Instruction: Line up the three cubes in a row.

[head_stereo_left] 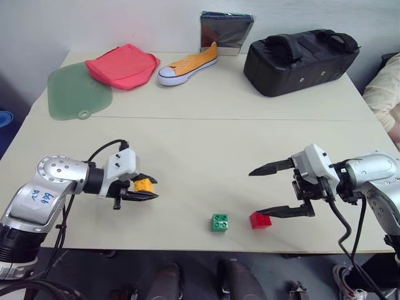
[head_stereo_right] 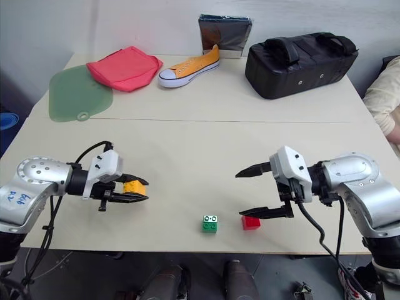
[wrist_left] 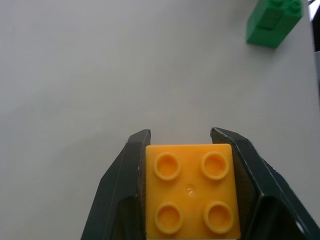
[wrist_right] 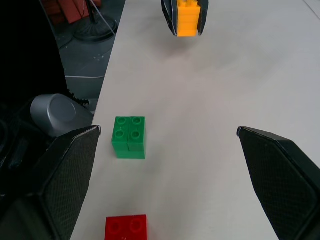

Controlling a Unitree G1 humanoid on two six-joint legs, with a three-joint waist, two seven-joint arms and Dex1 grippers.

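Note:
My left gripper moves the orange-yellow cube (head_stereo_left: 144, 185) toward the green cube's row (head_stereo_left: 178, 222) next, before releasing it, since the orange-yellow cube hangs well short of that row.
My left gripper (head_stereo_left: 150, 189) is shut on the orange-yellow cube (head_stereo_left: 144, 185), holding it just above the table at the left; the left wrist view shows its studded top (wrist_left: 189, 192) clamped between both fingers. The green cube (head_stereo_left: 219, 222) sits near the table's front edge, at the middle. The red cube (head_stereo_left: 260, 220) rests a short way to its right. My right gripper (head_stereo_left: 254, 192) stands wide open, pointing left, its lower finger just above the red cube without touching it. The right wrist view shows the green cube (wrist_right: 129, 136), the red cube (wrist_right: 126, 227) and, farther off, the held orange-yellow cube (wrist_right: 188, 17).
At the back of the table (head_stereo_left: 206, 144) lie a green mat (head_stereo_left: 78, 92), a red cloth (head_stereo_left: 123, 65), an orange shoe (head_stereo_left: 187, 64), a dark shiny box (head_stereo_left: 226, 31) and a black bag (head_stereo_left: 300, 59). A person's sleeve (head_stereo_left: 387, 94) shows at the right edge.

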